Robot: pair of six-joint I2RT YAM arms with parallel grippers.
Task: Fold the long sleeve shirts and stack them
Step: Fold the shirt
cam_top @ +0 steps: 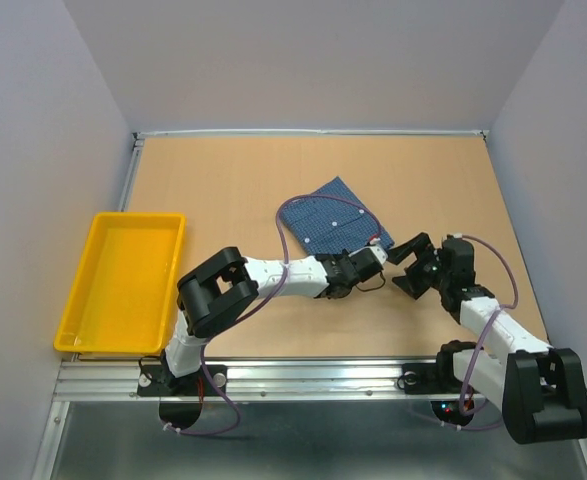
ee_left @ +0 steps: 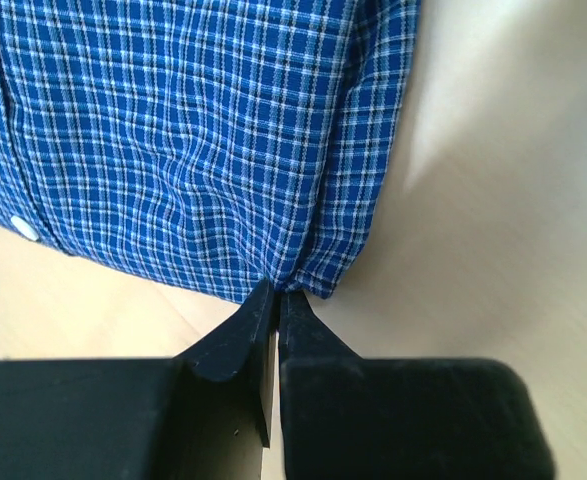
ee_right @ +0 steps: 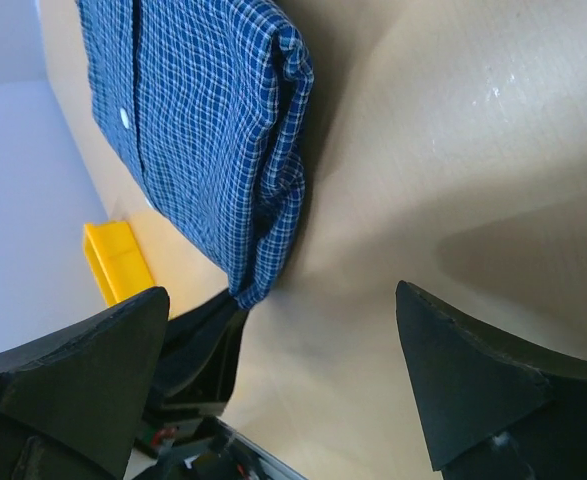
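Observation:
The robot's right gripper will next grab the shirt's near corner (cam_top: 386, 242) (ee_right: 260, 277) beside the left gripper, to take over the shirt and move it into a new position for folding.
A blue checked long sleeve shirt (cam_top: 331, 220) lies folded into a small rectangle at the table's middle. In the left wrist view the shirt (ee_left: 193, 130) fills the top, with a white button at its left edge. My left gripper (ee_left: 276, 300) is shut on the shirt's near right corner; it also shows in the top view (cam_top: 377, 250). My right gripper (cam_top: 405, 268) is open and empty just right of that corner. In the right wrist view the shirt (ee_right: 213, 120) lies ahead to the left, and the right gripper (ee_right: 283, 330) is over bare table.
A yellow tray (cam_top: 123, 280) stands at the table's left edge; it also shows in the right wrist view (ee_right: 118, 260). Bare brown table (cam_top: 233, 180) surrounds the shirt. Grey walls close the back and sides.

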